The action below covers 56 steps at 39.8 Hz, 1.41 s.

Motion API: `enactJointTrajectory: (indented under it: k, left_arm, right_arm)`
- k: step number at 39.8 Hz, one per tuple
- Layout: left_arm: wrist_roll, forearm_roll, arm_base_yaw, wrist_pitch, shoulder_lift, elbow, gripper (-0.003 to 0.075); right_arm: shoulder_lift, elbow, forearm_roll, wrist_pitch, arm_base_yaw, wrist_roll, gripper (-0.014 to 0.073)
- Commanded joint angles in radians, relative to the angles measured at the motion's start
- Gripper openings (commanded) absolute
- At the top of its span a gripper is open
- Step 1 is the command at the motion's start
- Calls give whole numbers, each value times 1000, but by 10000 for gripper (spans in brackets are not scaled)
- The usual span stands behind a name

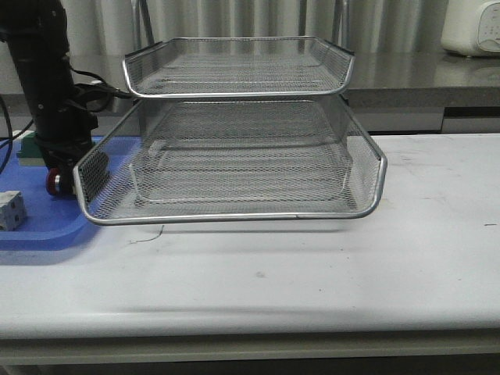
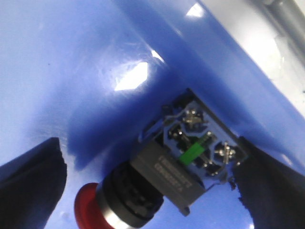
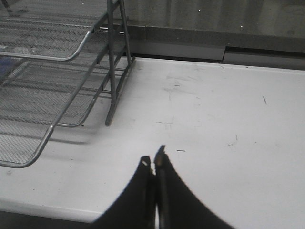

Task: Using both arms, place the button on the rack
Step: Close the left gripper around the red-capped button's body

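My left gripper should close now. It would hold the button, because my fingers reach down beside the button's black collar (image 2: pixel 131 191).
The button (image 2: pixel 157 179) lies on its side on the blue tray (image 2: pixel 71 71), with a red head, black collar and grey-and-blue body. My left gripper (image 2: pixel 148 141) is open and lowered around it: one finger (image 2: pixel 28 179) stands clear of the red head, and the other (image 2: pixel 271 186) is close to the body's terminal end. In the front view the left arm (image 1: pixel 43 86) reaches down behind the rack's left corner, and the red head (image 1: pixel 51 184) shows at its tip. The silver wire-mesh rack (image 1: pixel 234 156) stands mid-table. My right gripper (image 3: pixel 153 161) is shut and empty above bare table, to the right of the rack (image 3: pixel 52 90).
A white block (image 1: pixel 9 209) lies on the blue tray (image 1: pixel 39 230) at the left edge. A green block (image 1: pixel 27 148) sits behind the left arm. A white appliance (image 1: pixel 473 27) stands on the grey counter at the back right.
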Motion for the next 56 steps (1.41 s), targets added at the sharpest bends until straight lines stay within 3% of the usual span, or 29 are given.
enactJointTrajectory:
  k: [1, 10, 29, 43, 56]
  left_arm:
    - [1, -19, -5, -24, -63, -29, 590]
    - [1, -19, -5, -36, -63, -29, 405]
    - [-3, -17, 7, -45, -63, -29, 144]
    - [-110, -10, 87, 143, -114, -140, 134]
    - [-311, 7, 125, 140, -286, -109, 134]
  right_arm:
    - [9, -23, 1, -83, 3, -2, -60]
    - [9, -23, 1, -83, 3, -2, -60]
    - [9, -23, 1, -83, 3, -2, -60]
    - [9, -23, 1, -81, 3, -2, -60]
    - [9, -23, 1, -81, 3, -2, -60]
